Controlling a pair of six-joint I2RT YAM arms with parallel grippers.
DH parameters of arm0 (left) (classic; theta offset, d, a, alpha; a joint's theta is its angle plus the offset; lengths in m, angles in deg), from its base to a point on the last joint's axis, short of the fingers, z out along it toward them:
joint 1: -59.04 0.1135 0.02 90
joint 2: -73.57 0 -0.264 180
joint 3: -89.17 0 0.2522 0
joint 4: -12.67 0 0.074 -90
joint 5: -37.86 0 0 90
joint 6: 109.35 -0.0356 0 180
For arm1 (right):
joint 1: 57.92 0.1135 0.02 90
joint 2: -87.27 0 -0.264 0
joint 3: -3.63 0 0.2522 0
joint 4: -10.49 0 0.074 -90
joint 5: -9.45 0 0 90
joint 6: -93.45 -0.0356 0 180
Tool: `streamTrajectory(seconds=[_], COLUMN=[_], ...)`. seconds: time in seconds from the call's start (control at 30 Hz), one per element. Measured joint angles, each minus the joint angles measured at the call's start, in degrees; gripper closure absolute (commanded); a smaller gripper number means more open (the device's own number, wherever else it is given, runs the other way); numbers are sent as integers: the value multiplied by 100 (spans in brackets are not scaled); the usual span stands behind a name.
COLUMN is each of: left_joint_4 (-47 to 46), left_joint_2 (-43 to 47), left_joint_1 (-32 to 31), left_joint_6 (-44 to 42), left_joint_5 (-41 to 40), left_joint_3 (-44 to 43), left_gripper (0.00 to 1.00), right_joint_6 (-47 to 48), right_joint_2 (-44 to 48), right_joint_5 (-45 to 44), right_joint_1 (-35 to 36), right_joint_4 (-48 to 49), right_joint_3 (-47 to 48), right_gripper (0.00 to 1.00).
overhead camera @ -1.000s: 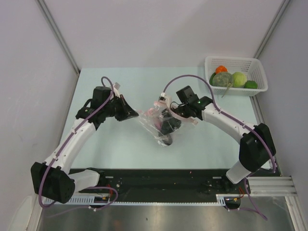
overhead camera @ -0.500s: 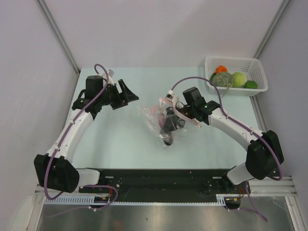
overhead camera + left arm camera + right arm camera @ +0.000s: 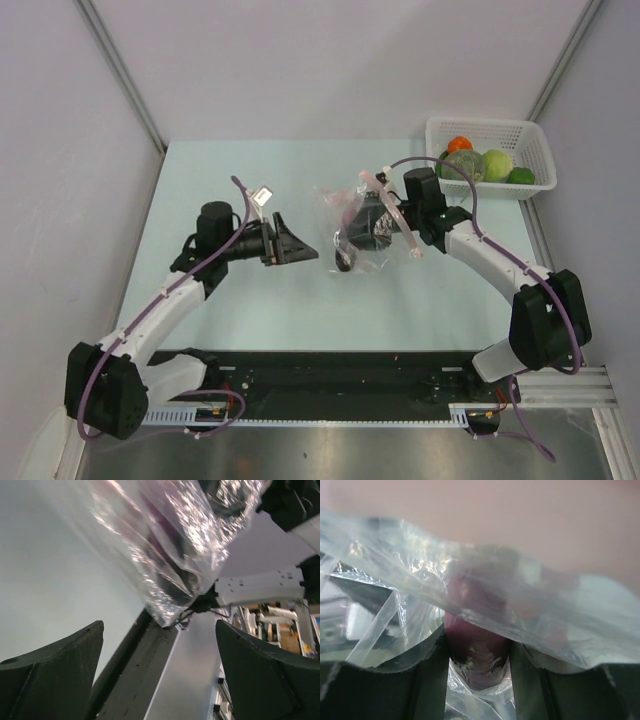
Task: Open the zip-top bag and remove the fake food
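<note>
The nearest corner of the bag [image 3: 338, 208] hangs beyond the open fingers, so closing now would miss. My left gripper should first move about 4 cm to the right, toward the bag, and about 2 cm back toward my base, then close on that corner.
The zip-top bag [image 3: 338, 208] is clear and crinkly and hangs off my right gripper [image 3: 368, 226] at mid-table. That gripper is shut on the purple eggplant [image 3: 476, 652], with bag plastic draped all round its fingers [image 3: 427, 680]. My left gripper [image 3: 302, 247] stands wide open just left of the bag, apart from it. In the left wrist view the bag [image 3: 175, 550] hangs above and beyond the open gripper [image 3: 160, 672], with nothing between the fingers. More fake food lies in the basket: an orange-red ball [image 3: 460, 144], a mottled head [image 3: 462, 166], a pale green piece [image 3: 496, 163] and a dark green pepper [image 3: 521, 176].
The white mesh basket [image 3: 490, 124] stands at the back right corner of the pale table [image 3: 250, 300]. A black rail [image 3: 330, 375] and the arm bases run along the near edge. Grey walls close in the left, back and right.
My left gripper opened, let go of the bag, swung away to the back left and returned beside the bag. The right gripper carried the bag and eggplant back and to the right.
</note>
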Motion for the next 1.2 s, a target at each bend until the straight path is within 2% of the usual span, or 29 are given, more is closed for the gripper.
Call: streamTrajectory(seconds=[0.1,0.2,0.4,0.47,0.5,0.57,0.6,0.73,0.93,1.07,1.2], left_joint_4=[-769,-1353,-1672,-1679,-1679,-1685,-1705,-1443,490,1569,2208], left_joint_2=[-98,-319,-798,-835,-835,-835,-835,-835,-861,-914,-944], left_joint_1=[-542,-835,-916,-918,-931,-953,-957,-966,-938,-715,-271], left_joint_6=[466,835,1064,1091,1099,1163,1143,994,-164,-894,-1290], left_joint_5=[164,232,243,313,328,387,420,291,-772,-1690,-2293], left_joint_3=[114,127,103,96,87,63,57,-9,-693,-833,-833], left_gripper=[5,14,43,55,77,96,100,100,100,100,100], right_joint_6=[-472,-870,-1263,-1314,-1346,-1392,-1423,-1482,-1163,-374,461], right_joint_2=[0,0,0,0,0,0,0,0,2,26,131], right_joint_5=[39,59,57,9,-15,-33,-63,-44,114,157,28], right_joint_1=[-7,11,76,72,63,63,59,13,-295,-511,-514], right_joint_4=[367,713,1145,1180,1198,1248,1272,1349,1226,356,-658], right_joint_3=[0,0,0,0,0,0,0,0,2,2,-2], right_gripper=[100,100,100,100,100,100,100,100,100,100,100])
